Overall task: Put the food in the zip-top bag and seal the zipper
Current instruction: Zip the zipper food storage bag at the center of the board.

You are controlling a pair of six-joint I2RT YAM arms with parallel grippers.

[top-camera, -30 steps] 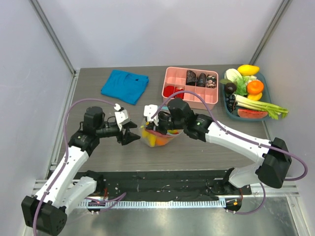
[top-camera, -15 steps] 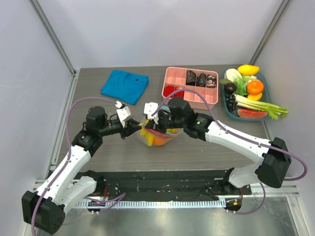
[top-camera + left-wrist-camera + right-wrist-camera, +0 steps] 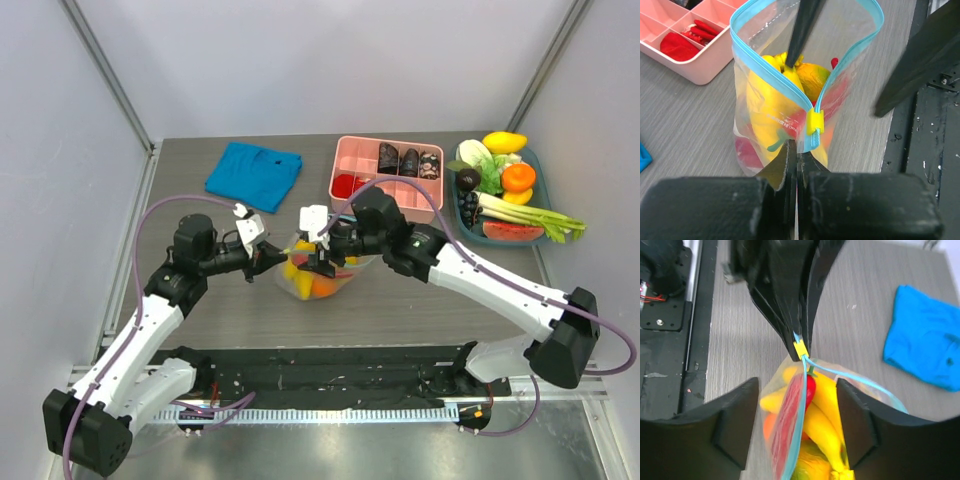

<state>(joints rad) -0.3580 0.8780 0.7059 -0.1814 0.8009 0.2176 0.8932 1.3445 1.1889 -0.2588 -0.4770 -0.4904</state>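
Observation:
My right gripper grabs the yellow slider next, across the teal zipper beside my left gripper's corner grasp, to seal the zipper.
The zip-top bag stands mid-table with its mouth open. Inside it lies the food: a yellow banana bunch, a red piece and an orange piece. My left gripper is shut on the bag's near corner, right under the yellow slider at the end of the teal zipper. My right gripper hovers open over the mouth, one finger on each side of the zipper's left strip, holding nothing.
A pink compartment tray sits behind the bag. A teal plate heaped with more toy fruit and vegetables is at the back right. A folded blue cloth lies at the back left.
My left gripper moved right and shut on the bag's corner by the slider. My right gripper let go of the bag's rim and now stands open above the mouth.

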